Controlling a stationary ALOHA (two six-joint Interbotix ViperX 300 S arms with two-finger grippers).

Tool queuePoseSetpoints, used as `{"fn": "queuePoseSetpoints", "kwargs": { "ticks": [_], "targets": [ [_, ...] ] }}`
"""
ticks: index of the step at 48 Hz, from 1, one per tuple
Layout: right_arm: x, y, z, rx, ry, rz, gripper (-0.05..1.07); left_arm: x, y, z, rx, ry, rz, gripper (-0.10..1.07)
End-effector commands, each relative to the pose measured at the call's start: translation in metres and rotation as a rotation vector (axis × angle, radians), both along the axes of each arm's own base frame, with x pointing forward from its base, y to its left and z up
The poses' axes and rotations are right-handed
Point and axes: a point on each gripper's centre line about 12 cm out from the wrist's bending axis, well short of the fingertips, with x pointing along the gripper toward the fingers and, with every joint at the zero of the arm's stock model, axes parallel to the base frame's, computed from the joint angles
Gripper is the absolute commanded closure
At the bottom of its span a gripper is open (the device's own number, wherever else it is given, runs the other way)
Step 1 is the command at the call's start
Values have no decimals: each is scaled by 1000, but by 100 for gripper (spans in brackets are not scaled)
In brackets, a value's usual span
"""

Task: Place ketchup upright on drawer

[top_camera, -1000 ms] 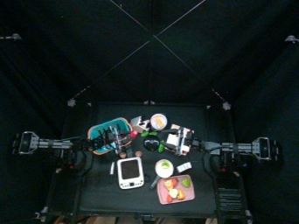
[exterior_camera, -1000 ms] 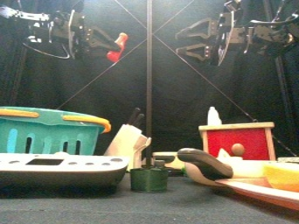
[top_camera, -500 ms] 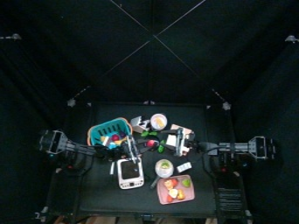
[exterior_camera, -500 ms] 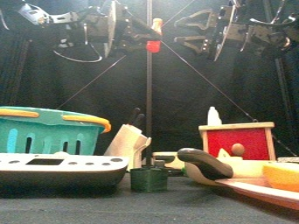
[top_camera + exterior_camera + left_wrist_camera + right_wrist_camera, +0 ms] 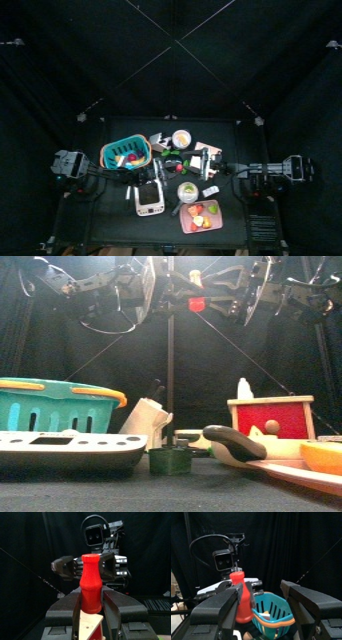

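Note:
I need to stand the ketchup (image 5: 240, 597) upright on the drawer with my right gripper, so my right gripper should next grab it by its wide red body (image 5: 244, 606).
My left gripper (image 5: 185, 301) is shut on the red ketchup bottle (image 5: 197, 303) and holds it high above the table, near the middle. In the left wrist view the ketchup (image 5: 91, 582) stands upright between my left gripper's (image 5: 93, 604) jaws. My right gripper (image 5: 245, 298) is open, just right of the bottle and facing it. The right wrist view shows the ketchup (image 5: 240, 597) beyond my right gripper's (image 5: 261, 614) wide-open jaws. The red and white drawer (image 5: 271, 416) stands on the table at the right, far below both grippers.
A teal basket (image 5: 54, 406) stands at the left with a white device (image 5: 67, 446) in front of it. A small green cup (image 5: 170, 461) is at the front middle. A plate with food (image 5: 305, 464) is at the front right. A white bottle (image 5: 245, 388) stands on top of the drawer.
My left gripper has carried the ketchup to the right, from the upper left to the middle, close to my right gripper. The right gripper has stayed open and nearly still.

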Motion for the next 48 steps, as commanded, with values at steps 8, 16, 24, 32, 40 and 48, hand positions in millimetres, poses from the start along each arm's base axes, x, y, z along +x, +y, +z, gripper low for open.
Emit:
{"fn": "queuePoseSetpoints", "kwargs": {
  "ticks": [8,16,24,32,40,48],
  "targets": [
    [-23,1,16,0,-67,-9,8,-14,7,13,9,-75,28,43],
    [-23,3,21,-6,-83,-2,8,-8,5,12,7,-76,24,43],
    [-15,3,19,-5,-69,0,8,1,5,8,8,-73,24,43],
    [-5,3,15,-11,-51,8,8,6,5,8,10,-76,25,43],
    [3,6,13,-21,-40,24,8,7,7,7,10,-75,28,43],
    [9,5,14,-20,-39,25,8,9,7,5,10,-70,30,43]
  ]
}}
